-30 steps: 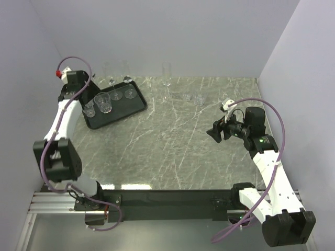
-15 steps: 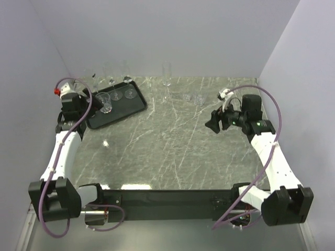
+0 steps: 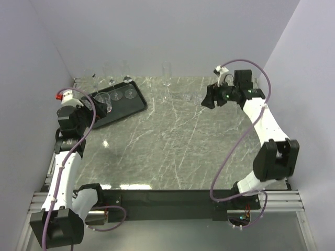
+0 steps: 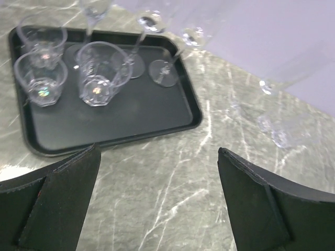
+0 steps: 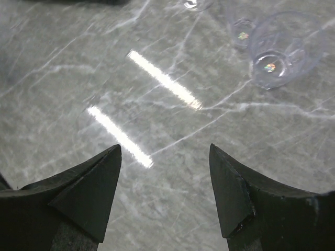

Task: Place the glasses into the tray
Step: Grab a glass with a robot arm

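A short glass needs to go to my left gripper, so my right gripper will grab the glass next by its rim away from the tray. The opposite rim of the glass will stay free.
The black tray (image 3: pixel 135 107) lies at the back left and holds three tumblers (image 3: pixel 103 101) and three stemmed glasses (image 3: pixel 122 94). In the left wrist view the tray (image 4: pixel 149 112) holds the tumblers (image 4: pixel 99 76) and the stemmed glasses (image 4: pixel 163 71). My left gripper (image 3: pixel 88 109) is open and empty, just short of the tray's near edge (image 4: pixel 159 201). A tall flute (image 3: pixel 167 76) stands at the back wall. Two short glasses (image 3: pixel 193 98) stand on the table right of centre. My right gripper (image 3: pixel 207 99) is open and empty beside them; they show ahead of it (image 5: pixel 275 52) in the right wrist view, where it (image 5: pixel 165 175) hovers over the table.
The table (image 3: pixel 172 141) is grey marble, with white walls on three sides. The stemmed glasses stand on the tray near the back left corner (image 3: pixel 94 79). A blurred glass (image 4: pixel 282 130) stands on the table right of the tray. Bright light streaks (image 5: pixel 162 81) reflect off the table.
My left arm has drawn back from the tray's far left side to its near edge. My right arm has swung from mid right to the back, next to the two short glasses.
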